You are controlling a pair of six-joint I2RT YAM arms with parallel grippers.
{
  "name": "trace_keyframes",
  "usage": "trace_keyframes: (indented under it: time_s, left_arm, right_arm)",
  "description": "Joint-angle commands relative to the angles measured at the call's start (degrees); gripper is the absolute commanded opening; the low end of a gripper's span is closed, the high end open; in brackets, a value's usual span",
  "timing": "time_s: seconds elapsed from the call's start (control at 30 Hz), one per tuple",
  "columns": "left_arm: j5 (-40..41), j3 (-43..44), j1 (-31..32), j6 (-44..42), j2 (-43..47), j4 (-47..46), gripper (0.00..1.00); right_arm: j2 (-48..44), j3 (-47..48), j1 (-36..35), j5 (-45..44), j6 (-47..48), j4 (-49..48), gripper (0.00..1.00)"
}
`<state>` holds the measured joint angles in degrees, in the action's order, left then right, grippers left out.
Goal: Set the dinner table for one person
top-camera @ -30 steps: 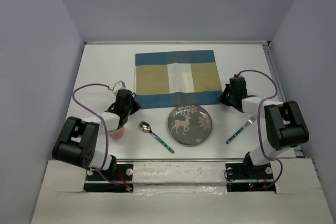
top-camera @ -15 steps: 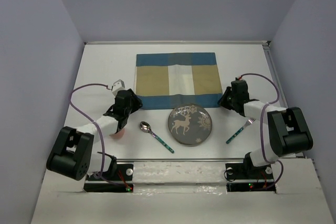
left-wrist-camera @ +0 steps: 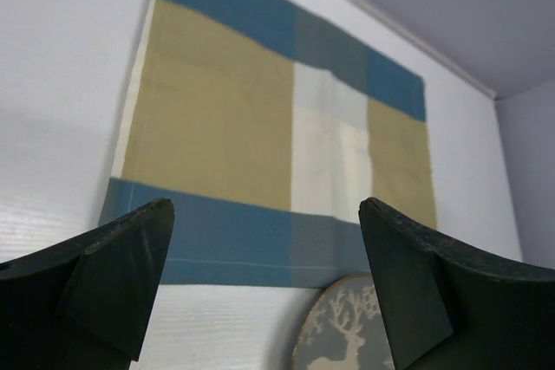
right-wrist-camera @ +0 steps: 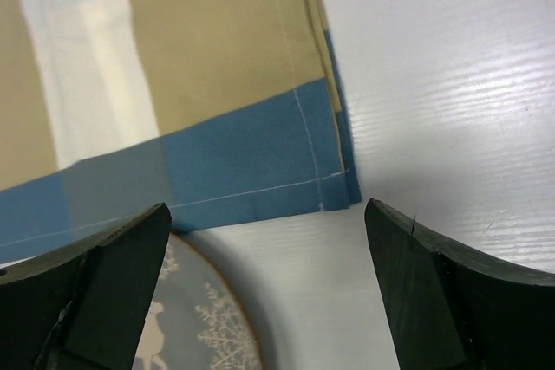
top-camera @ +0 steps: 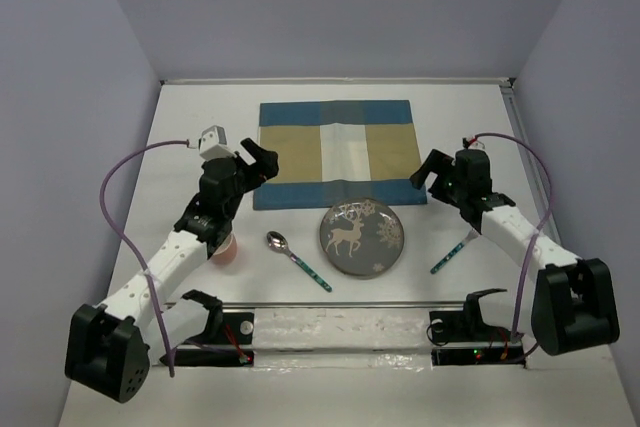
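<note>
My right gripper will grab the grey deer plate (top-camera: 362, 237) by its rim beside the snowflakes. Then it will lay the plate on the placemat (top-camera: 338, 152).
The white dinner table (top-camera: 190, 137) carries a blue-and-tan placemat (top-camera: 338, 152) lying flat at its middle back. In front of it sit a grey deer plate (top-camera: 362, 237), a spoon (top-camera: 297, 258) to the plate's left and a fork (top-camera: 450, 255) to its right. My left gripper (top-camera: 255, 164) hovers open over the mat's near left corner, holding nothing. My right gripper (top-camera: 432, 175) hovers open by the near right corner, also empty. The left wrist view shows the left gripper (left-wrist-camera: 264, 214) above the placemat (left-wrist-camera: 217, 110) and the plate (left-wrist-camera: 347, 335). The right wrist view shows the right gripper (right-wrist-camera: 267, 214) over the placemat corner (right-wrist-camera: 329, 171) and the plate (right-wrist-camera: 186, 327).
A pink cup (top-camera: 227, 252) stands on the table beside my left forearm, left of the spoon. Grey walls close in the table at the back and both sides. Purple cables loop off both wrists.
Both grippers went from shut to wide open. Both arms stretched out and rose at the placemat's near corners. The placemat shifted slightly to the front, but the plate, spoon and fork have not moved.
</note>
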<state>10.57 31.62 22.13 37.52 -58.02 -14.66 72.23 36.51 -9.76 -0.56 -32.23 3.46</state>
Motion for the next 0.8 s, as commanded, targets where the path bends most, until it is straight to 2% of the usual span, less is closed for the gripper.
trace_keyframes:
  time_s: [0.0, 0.1, 0.3, 0.37, 0.53, 0.67, 0.77]
  left_arm:
    - [0.68, 7.13, 0.63, -3.94, 5.45, 2.17, 0.99]
    - [-0.19, 9.69, 0.81, -6.48, 8.18, 3.23, 0.99]
    - [-9.05, 12.68, 0.9, -13.77, 12.49, 2.35, 0.99]
    - [-10.3, 14.35, 0.9, -16.06, 13.19, 4.01, 0.99]
    - [-8.12, 15.06, 0.9, -23.79, 15.38, 8.5, 0.99]
    - [-5.47, 12.08, 0.81, -24.51, 17.23, 6.84, 0.99]
    - [-6.35, 11.36, 0.63, -24.86, 17.06, 6.13, 0.99]
  right_arm:
    - [-6.66, -0.47, 0.18, 2.21, 1.29, 1.63, 1.0]
    - [-13.23, -2.14, 0.18, 5.12, 2.08, 2.25, 1.0]
    - [-19.14, -7.85, 0.18, 16.18, 2.0, 3.39, 1.0]
    - [-18.18, -10.3, 0.18, 20.41, 1.56, 3.3, 0.99]
    - [-11.43, -14.62, 0.18, 26.47, 0.5, -0.47, 0.87]
    - [-7.28, -14.37, -1.05, 29.2, 0.5, -1.62, 0.83]
    - [-3.85, -13.75, -2.11, 30.97, 0.59, -2.32, 0.81]
